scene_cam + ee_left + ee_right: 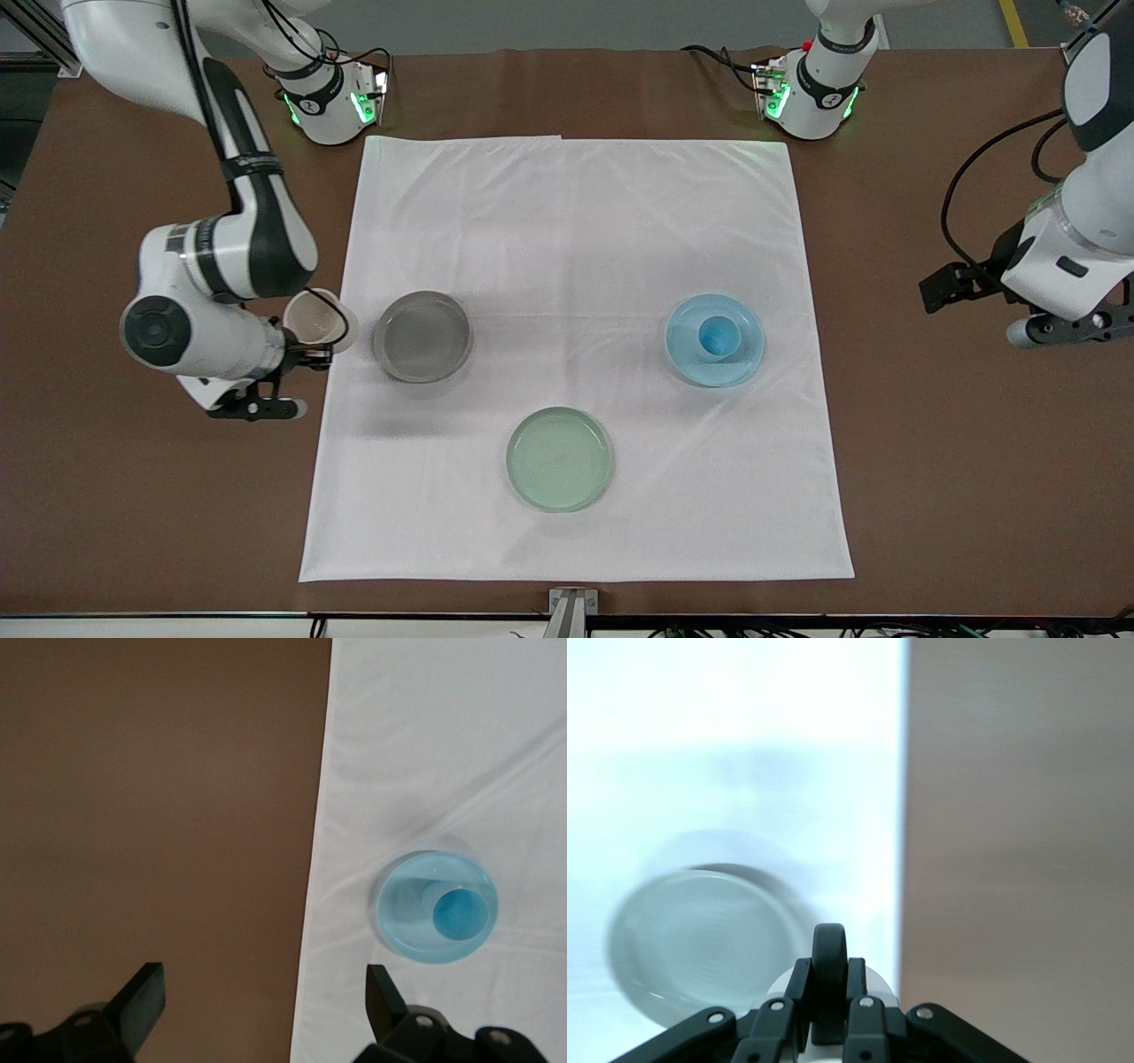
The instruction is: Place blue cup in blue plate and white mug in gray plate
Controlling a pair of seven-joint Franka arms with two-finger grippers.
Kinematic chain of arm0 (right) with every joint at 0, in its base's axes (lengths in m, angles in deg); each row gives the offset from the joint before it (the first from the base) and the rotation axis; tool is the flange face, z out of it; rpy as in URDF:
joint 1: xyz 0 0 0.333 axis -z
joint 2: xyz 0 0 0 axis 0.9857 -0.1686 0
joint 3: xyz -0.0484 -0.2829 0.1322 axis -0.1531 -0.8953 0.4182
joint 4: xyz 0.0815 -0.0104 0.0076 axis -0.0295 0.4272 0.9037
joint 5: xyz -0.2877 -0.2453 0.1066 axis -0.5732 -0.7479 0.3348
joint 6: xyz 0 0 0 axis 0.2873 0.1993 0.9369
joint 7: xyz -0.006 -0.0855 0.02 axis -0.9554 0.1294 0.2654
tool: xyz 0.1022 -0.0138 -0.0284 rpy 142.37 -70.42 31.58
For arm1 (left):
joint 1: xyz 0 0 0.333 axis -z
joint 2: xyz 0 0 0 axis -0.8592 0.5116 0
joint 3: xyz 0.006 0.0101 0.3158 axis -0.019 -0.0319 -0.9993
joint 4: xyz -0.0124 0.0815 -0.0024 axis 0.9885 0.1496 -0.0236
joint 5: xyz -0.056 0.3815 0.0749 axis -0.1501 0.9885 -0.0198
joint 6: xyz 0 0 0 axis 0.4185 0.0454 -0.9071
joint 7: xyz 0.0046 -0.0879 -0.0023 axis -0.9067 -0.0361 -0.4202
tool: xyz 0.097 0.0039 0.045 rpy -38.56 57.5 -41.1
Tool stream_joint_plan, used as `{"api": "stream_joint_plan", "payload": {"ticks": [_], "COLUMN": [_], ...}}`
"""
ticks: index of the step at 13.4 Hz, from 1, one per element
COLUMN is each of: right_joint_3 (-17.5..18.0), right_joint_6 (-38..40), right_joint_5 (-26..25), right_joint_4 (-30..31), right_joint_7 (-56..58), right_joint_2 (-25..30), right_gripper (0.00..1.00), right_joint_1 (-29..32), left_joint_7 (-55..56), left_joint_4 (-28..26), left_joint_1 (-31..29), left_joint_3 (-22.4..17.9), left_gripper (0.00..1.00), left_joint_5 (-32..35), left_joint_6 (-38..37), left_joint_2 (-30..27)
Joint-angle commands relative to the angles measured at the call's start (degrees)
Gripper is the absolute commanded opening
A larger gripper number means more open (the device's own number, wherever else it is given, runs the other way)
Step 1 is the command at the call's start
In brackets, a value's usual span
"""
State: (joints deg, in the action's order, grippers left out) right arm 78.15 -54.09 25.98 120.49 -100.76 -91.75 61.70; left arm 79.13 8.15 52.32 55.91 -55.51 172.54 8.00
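The white mug in my right gripper hangs short of the gray plate in the front view, so it's too early to let go. My right gripper should keep holding it and move about 9 cm across, over the plate, and about 10 cm down before it opens.
The blue cup stands in the blue plate on the white cloth toward the left arm's end; both show in the left wrist view, cup in plate. My left gripper is open and empty, up over the brown table beside the cloth edge. My right gripper is shut on the black handle of the white mug, held above the cloth's edge beside the gray plate. The gray plate is empty.
A pale-green plate lies empty on the cloth, nearer to the front camera than the other two plates. Brown table surrounds the cloth. The arms' bases stand along the table's back edge.
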Motion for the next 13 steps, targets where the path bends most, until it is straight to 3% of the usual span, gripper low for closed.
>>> {"api": "stream_joint_plan", "payload": {"ticks": [1,4,7,9,13], "right_joint_3": [-0.72,-0.72,-0.72,-0.72,-0.72], "right_joint_6": [-5.79,-9.67,-11.35,-11.53,-11.62], "right_joint_5": [0.29,0.82,1.61,4.94,5.13], "right_joint_4": [0.87,0.78,0.78,0.78,0.87], "right_joint_7": [-3.3,-4.7,-5.68,-5.59,-5.59], "right_joint_2": [-2.25,-4.98,-6.57,-7.62,-8.5], "right_gripper": [0.03,0.03,0.03,0.03,0.04], "right_joint_1": [-2.84,-4.78,-5.31,-5.75,-7.33], "left_joint_7": [-3.29,-4.16,-4.17,-4.17,-4.34], "left_joint_4": [-6.26,-12.6,-17.61,-17.89,-16.4], "left_joint_1": [2.5,5.58,9.71,10.43,10.25], "left_joint_3": [-4.1,-9.56,-13.42,-14.14,-13.88], "left_gripper": [1.0,1.0,1.0,1.0,1.0], "left_joint_5": [-0.27,-4.92,-5.37,-5.37,-5.28], "left_joint_6": [-1.77,-0.55,0.95,0.96,0.96], "left_joint_2": [-7.82,-14.15,-18.9,-19.36,-17.87]}}
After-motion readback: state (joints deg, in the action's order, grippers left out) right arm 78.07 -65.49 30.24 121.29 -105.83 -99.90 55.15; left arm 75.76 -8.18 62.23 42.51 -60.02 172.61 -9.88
